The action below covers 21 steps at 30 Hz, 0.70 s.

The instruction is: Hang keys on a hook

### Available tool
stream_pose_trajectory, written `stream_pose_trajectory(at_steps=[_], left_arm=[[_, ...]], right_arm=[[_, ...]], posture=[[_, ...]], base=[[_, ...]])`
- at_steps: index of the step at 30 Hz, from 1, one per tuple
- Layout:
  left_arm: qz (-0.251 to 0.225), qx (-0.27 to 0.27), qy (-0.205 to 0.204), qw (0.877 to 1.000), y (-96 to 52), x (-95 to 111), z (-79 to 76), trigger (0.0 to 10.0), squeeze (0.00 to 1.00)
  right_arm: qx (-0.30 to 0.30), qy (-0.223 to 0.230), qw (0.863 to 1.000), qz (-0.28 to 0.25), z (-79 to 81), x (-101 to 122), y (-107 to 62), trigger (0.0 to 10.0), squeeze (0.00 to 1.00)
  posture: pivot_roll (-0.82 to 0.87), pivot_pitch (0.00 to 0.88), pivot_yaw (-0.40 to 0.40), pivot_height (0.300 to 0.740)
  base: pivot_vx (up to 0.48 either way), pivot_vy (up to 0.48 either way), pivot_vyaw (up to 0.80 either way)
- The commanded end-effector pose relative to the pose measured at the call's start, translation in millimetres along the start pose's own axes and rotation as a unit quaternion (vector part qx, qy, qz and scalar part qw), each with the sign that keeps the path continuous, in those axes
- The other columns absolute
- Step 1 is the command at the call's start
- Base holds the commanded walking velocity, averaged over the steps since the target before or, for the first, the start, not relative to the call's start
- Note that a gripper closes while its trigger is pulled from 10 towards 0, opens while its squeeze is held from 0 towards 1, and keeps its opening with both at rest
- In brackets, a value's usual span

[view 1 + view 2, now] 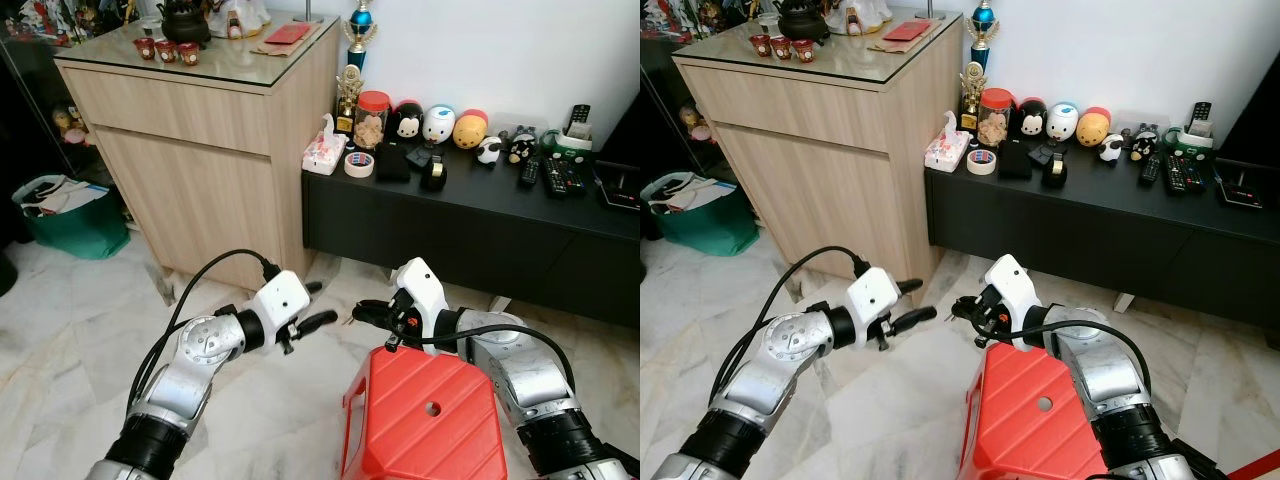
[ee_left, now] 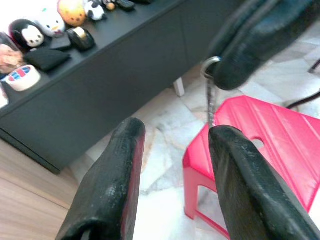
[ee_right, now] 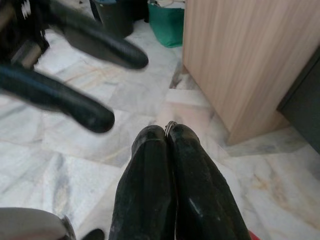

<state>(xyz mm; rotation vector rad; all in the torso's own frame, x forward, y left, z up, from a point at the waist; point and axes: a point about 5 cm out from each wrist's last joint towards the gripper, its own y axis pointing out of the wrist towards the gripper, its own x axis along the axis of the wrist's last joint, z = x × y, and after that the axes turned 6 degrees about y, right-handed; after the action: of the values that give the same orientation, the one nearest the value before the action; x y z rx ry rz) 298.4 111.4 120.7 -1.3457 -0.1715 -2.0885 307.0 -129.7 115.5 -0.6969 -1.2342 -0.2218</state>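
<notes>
The left gripper grips the ring by the part hanging below the loop [image 2: 210, 106] next, as my right gripper's fingers cover the top of the silver key ring [image 2: 210, 62].
My right gripper [image 1: 358, 312] is shut on a silver key ring [image 2: 210, 62], with a thin chain [image 2: 209, 102] hanging from it; the ring's edge peeks out between the closed fingertips [image 3: 169, 126]. The keys themselves are hidden. My left gripper [image 1: 326, 303] is open and points at the right gripper's tip from a few centimetres to its left. In the left wrist view the ring and chain hang just beyond the open left fingers [image 2: 227, 165]. Both grippers hover above the floor, at the far left corner of a red plastic stool [image 1: 425, 420].
A light wooden cabinet [image 1: 200, 150] stands ahead on the left. Against the white wall a low black console [image 1: 470, 215] carries toys, a tape roll [image 1: 359, 164] and remotes. A green bag [image 1: 70, 225] lies on the marble floor at far left.
</notes>
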Motion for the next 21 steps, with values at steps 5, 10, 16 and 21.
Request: stream_pose_trajectory(at_steps=[5, 10, 16, 21], left_arm=[[-0.008, 0.005, 0.006, 1.000, 4.3, 7.2, -2.0, 10.0, 0.00], [-0.013, 0.023, -0.009, 1.000, 5.3, 7.3, 0.6, 10.0, 0.00], [-0.018, 0.028, -0.015, 0.999, 8.8, 9.7, 0.7, 10.0, 0.00], [-0.022, 0.034, -0.020, 0.999, 11.7, 10.8, 0.2, 10.0, 0.00]], right_arm=[[0.016, -0.001, 0.999, -0.052, 7.2, 28.4, -0.6, 10.0, 0.00], [0.033, -0.014, 0.998, -0.056, 15.9, 34.0, 0.7, 10.0, 0.00], [0.037, -0.014, 0.998, -0.056, 19.7, 36.7, 2.1, 10.0, 0.00], [0.041, -0.010, 0.998, -0.052, 22.1, 33.2, 2.9, 10.0, 0.00]], posture=[[-0.01, 0.000, -0.064, 0.740], [-0.01, 0.000, -0.064, 0.740], [-0.01, 0.000, -0.066, 0.740], [-0.01, 0.000, -0.068, 0.740]], base=[[0.000, 0.000, 0.00], [0.000, 0.000, 0.00], [0.000, 0.000, 0.00], [0.000, 0.000, 0.00]])
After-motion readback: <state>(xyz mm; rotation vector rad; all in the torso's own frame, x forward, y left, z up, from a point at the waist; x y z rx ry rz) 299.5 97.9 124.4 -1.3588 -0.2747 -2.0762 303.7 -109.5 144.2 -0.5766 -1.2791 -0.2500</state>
